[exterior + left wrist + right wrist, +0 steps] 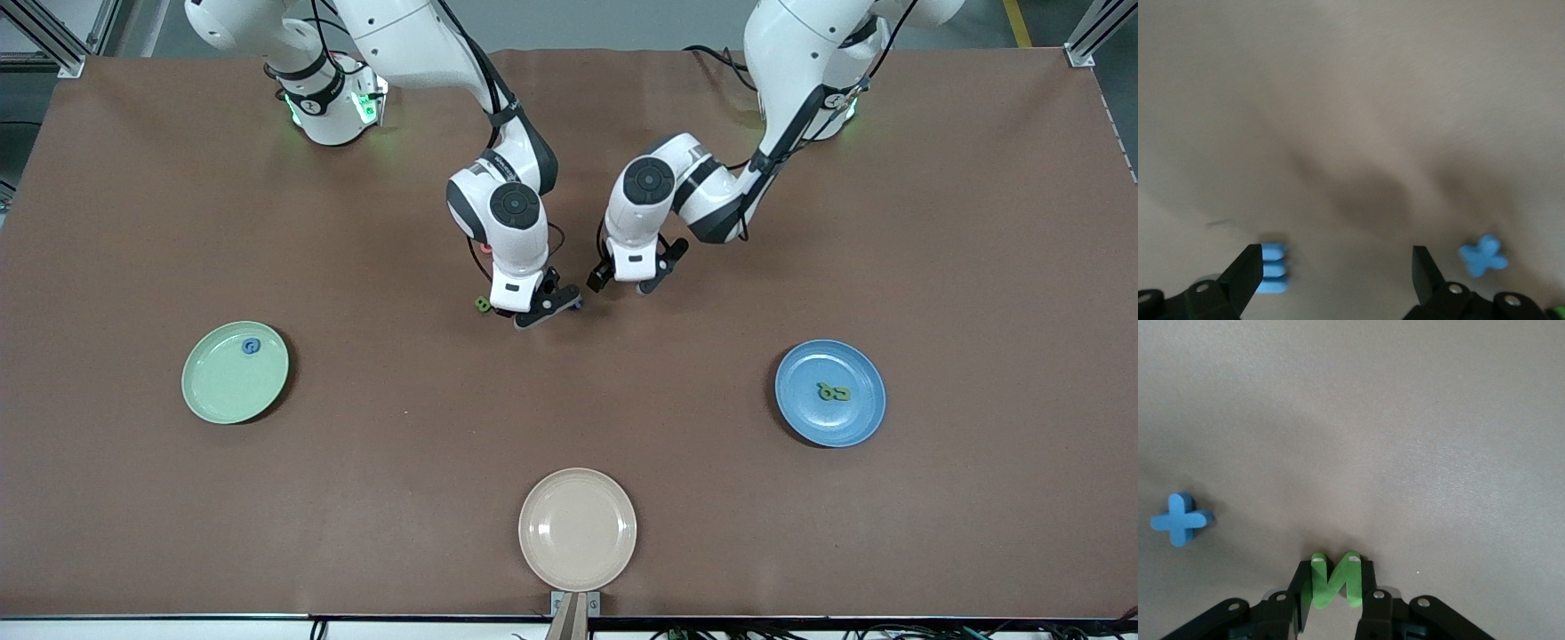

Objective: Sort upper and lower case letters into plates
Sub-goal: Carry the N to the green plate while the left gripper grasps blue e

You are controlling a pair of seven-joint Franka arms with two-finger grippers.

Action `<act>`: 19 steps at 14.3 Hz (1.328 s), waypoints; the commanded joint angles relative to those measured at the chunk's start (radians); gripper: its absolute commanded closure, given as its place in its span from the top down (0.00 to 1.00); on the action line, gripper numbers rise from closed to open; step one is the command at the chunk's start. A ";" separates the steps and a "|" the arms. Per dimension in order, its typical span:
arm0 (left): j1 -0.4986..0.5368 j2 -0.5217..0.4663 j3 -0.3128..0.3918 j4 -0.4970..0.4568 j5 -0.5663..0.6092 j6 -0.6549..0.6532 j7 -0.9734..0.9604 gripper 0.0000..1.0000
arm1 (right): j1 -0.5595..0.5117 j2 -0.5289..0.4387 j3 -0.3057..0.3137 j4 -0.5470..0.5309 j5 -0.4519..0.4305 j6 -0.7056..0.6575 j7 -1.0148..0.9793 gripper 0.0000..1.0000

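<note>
Next, my left gripper grabs the blue three-barred letter across its three bar ends and spine, to sort it onto the blue plate (827, 425).
My right gripper (1333, 579) is shut on a green letter N (1334, 581), low over the table's middle (540, 307). A blue cross-shaped letter (1181, 519) lies beside it, between the two grippers (578, 305). Another green letter (483, 304) lies by the right hand, toward the right arm's end. My left gripper (1338, 265) hangs open close over the table (636, 277), with a blue three-barred letter (1272, 269) against one finger (1245, 273). The pale green plate (222, 391) holds a blue letter (252, 347). The blue plate (827, 425) holds green letters (833, 391).
A cream-beige plate (577, 529) sits at the table edge nearest the front camera, midway along. The brown table (400, 427) stretches wide between the plates. A bit of red (484, 250) shows under the right arm's wrist.
</note>
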 commanded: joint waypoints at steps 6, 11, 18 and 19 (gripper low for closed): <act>-0.066 -0.080 0.009 -0.136 0.022 0.087 -0.188 0.95 | -0.359 -0.331 -0.005 -0.082 0.011 -0.405 -0.566 0.13; -0.085 -0.072 0.012 -0.156 0.088 0.093 -0.278 0.90 | -0.623 -0.341 -0.008 -0.193 0.002 -0.297 -0.940 0.13; -0.080 -0.030 0.018 -0.134 0.194 0.124 -0.383 0.80 | -0.797 -0.254 -0.006 -0.251 -0.004 -0.025 -1.130 0.11; -0.080 -0.027 0.018 -0.134 0.194 0.124 -0.383 0.75 | -0.815 -0.231 -0.006 -0.251 -0.004 0.021 -1.150 0.11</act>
